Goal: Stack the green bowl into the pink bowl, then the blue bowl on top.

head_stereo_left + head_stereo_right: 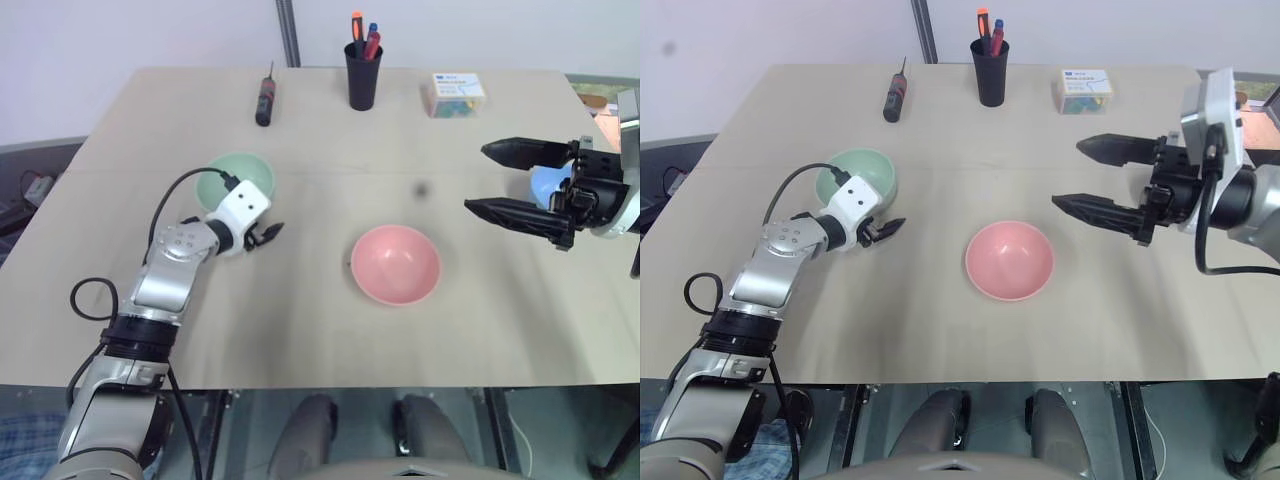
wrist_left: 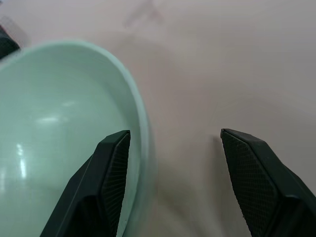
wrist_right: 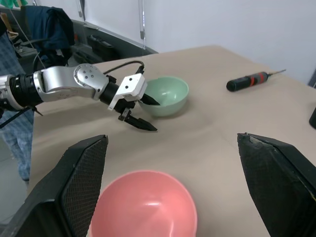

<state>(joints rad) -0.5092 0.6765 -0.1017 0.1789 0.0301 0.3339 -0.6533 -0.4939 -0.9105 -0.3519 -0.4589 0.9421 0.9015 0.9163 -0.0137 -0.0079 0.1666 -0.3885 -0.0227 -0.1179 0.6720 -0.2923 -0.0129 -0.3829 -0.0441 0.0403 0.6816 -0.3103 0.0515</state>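
The green bowl needs to go into the pink bowl [image 1: 396, 263], so I should next grab it by its rim [image 1: 272, 192] with my left gripper.
The green bowl [image 1: 232, 177] stands on the table's left half. My left gripper [image 1: 258, 228] is open at its near right rim. In the left wrist view one finger [image 2: 111, 177] sits inside the bowl, the other [image 2: 254, 180] outside over the table, with the rim [image 2: 140, 123] between them. The pink bowl [image 1: 396, 263] rests upright and empty at the middle. To the right, my right gripper [image 1: 477, 178] hangs open above the table with nothing between its fingers, pointing left. The blue bowl [image 1: 548, 184] peeks out behind it.
Along the far edge of the table [image 1: 300, 330] lie a black and red screwdriver [image 1: 265, 100], a black cup of pens [image 1: 363, 75] and a small clear box [image 1: 457, 93]. A black cable [image 1: 170, 200] loops over my left forearm.
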